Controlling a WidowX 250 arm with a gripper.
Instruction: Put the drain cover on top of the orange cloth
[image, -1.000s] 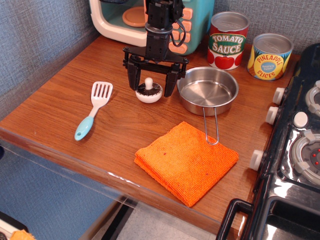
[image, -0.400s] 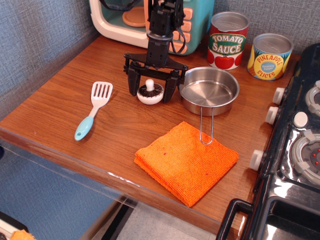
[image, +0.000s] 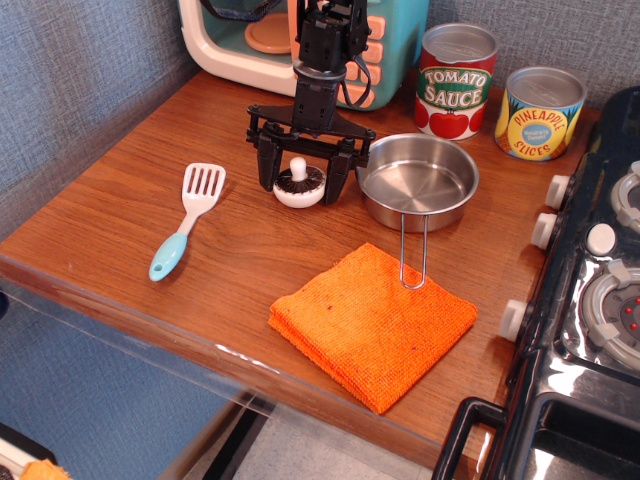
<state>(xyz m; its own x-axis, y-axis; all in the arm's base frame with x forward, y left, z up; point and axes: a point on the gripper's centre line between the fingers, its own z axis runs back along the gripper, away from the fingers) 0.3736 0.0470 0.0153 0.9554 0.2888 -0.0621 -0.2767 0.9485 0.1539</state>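
My gripper grabs the mushroom by the sides of its white cap (image: 300, 197) next. The mushroom then goes on the orange cloth (image: 372, 321).
The mushroom, upside down with a small white cap, dark gills on top and an upright white stem, sits on the wooden counter left of the steel pan. My black gripper (image: 303, 178) is lowered over it, open, with one finger on each side of the cap and not closed on it. The orange cloth (image: 372, 321) lies folded near the counter's front edge, in front of and to the right of the mushroom. The tip of the pan's wire handle rests on the cloth's far edge.
A steel pan (image: 418, 182) stands right beside my gripper's right finger. A blue-handled white spatula (image: 188, 228) lies at the left. A toy microwave (image: 240, 40), a tomato sauce can (image: 455, 82) and a pineapple can (image: 539, 112) stand at the back. A stove (image: 590, 300) borders the right.
My gripper has lowered around the mushroom. The pan shifted slightly right and its wire handle swung left. Over the last half second almost nothing moved.
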